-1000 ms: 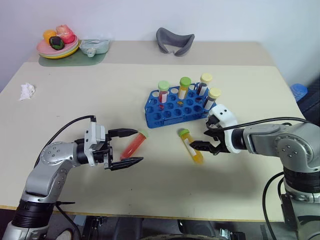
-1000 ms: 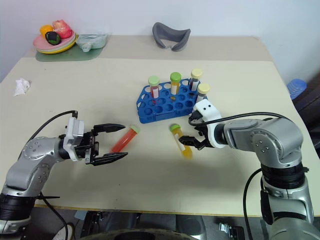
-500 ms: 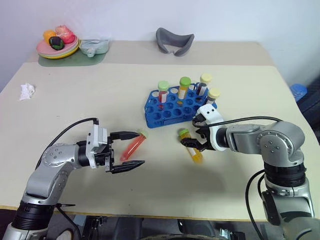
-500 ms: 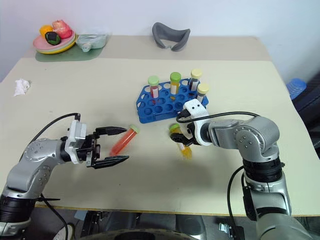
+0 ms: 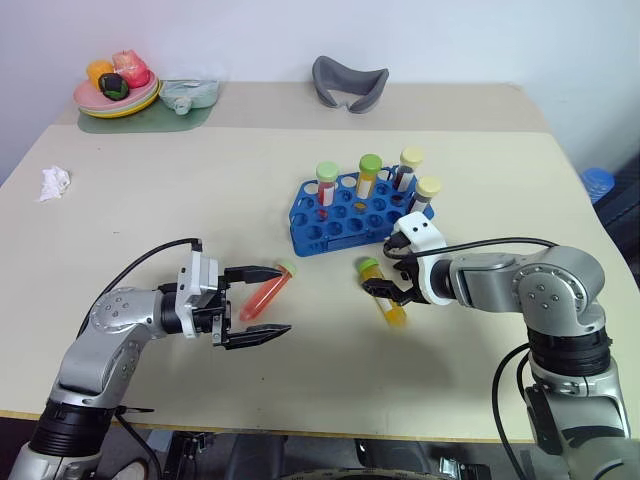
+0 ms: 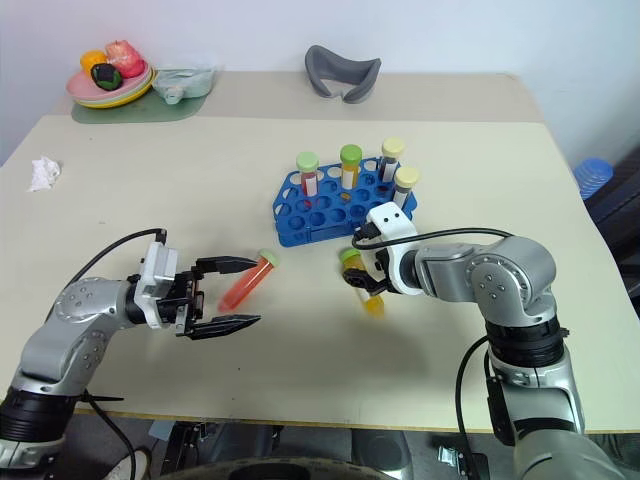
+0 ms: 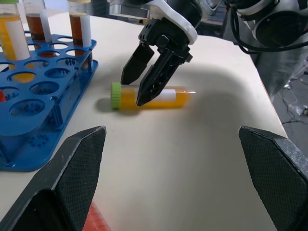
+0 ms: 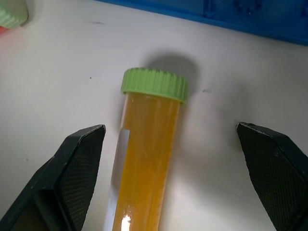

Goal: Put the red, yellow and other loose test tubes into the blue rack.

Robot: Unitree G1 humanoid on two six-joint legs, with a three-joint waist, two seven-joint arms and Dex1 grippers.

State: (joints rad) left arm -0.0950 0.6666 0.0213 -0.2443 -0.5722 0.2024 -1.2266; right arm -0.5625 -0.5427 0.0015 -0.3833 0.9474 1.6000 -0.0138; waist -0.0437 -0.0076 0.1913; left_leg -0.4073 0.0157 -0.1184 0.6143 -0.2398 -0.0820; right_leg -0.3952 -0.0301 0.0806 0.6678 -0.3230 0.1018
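The yellow tube should stand in the blue rack (image 5: 350, 218), so my right gripper next needs to take hold of the tube around its middle, below the green cap (image 5: 368, 268).
The blue rack (image 5: 350, 218) stands mid-table with several capped tubes upright in it. A red tube (image 5: 266, 293) with a pale green cap lies on the table to the rack's front left. My left gripper (image 5: 268, 302) is open and level, its two fingers either side of the red tube's lower end without closing on it. A yellow tube (image 5: 384, 297) with a green cap lies in front of the rack. My right gripper (image 8: 169, 128) points down over it, open, with the yellow tube (image 8: 147, 163) between its fingers (image 7: 153, 85).
A plate of fruit (image 5: 117, 95) on a green mat and a grey curved object (image 5: 349, 82) sit along the far edge. A crumpled tissue (image 5: 54, 182) lies at the far left. A blue thing (image 5: 598, 182) shows beyond the table's right edge.
My right gripper has shifted left and slightly down, from beside the yellow tube to straddling it. The left gripper has shifted slightly right, and both loose tubes have stayed put.
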